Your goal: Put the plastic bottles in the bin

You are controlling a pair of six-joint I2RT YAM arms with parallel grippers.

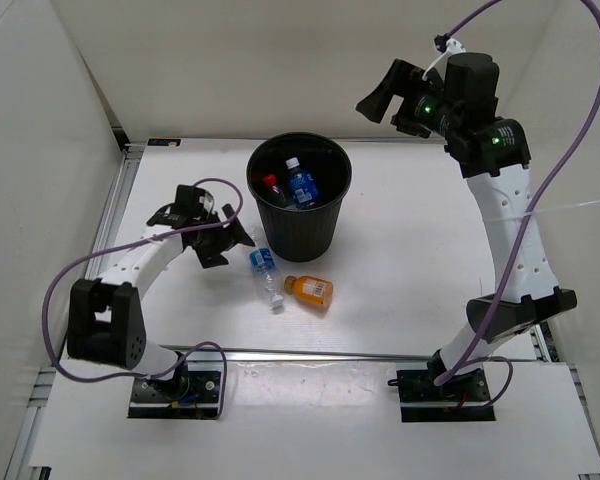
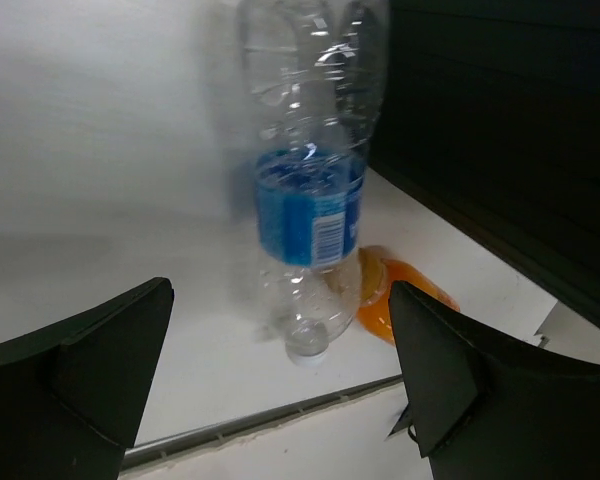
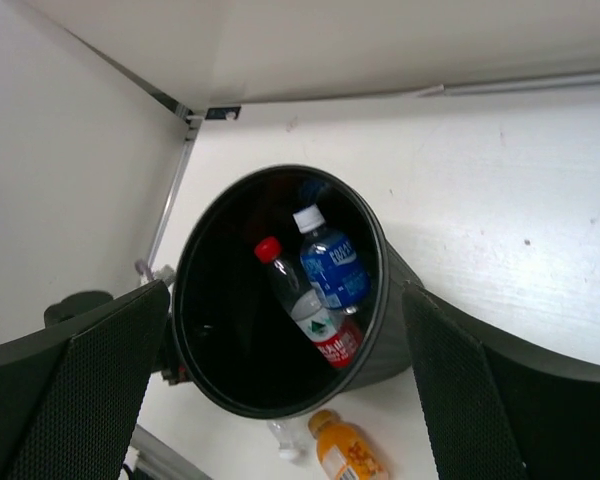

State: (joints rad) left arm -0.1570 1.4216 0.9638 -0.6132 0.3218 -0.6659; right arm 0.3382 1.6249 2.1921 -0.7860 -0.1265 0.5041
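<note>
The blue label on the clear bottle (image 2: 310, 205) is still beyond my fingers, so my left gripper should move about 7 cm down and about 4 cm to the right, toward the label, before it closes.
The black bin (image 1: 325, 228) stands mid-table. Inside it lie a blue-labelled bottle (image 1: 302, 186) and a red-capped bottle (image 1: 272, 185); both show in the right wrist view, blue (image 3: 332, 270) and red-labelled (image 3: 315, 315). A clear bottle with a blue label (image 1: 264, 268) lies on the table in front of the bin, an orange bottle (image 1: 310, 291) beside it. My left gripper (image 1: 234, 249) is open and empty just left of the clear bottle (image 2: 310, 205), which lies ahead between its fingers (image 2: 90, 370). My right gripper (image 1: 378, 98) is open and empty, raised high right of the bin (image 3: 390, 335).
White walls close the table at the left, back and right. A metal rail (image 1: 330, 353) runs along the table's near edge. The bin wall (image 2: 500, 130) stands close right of the left gripper, with the orange bottle (image 2: 405, 295) at its foot.
</note>
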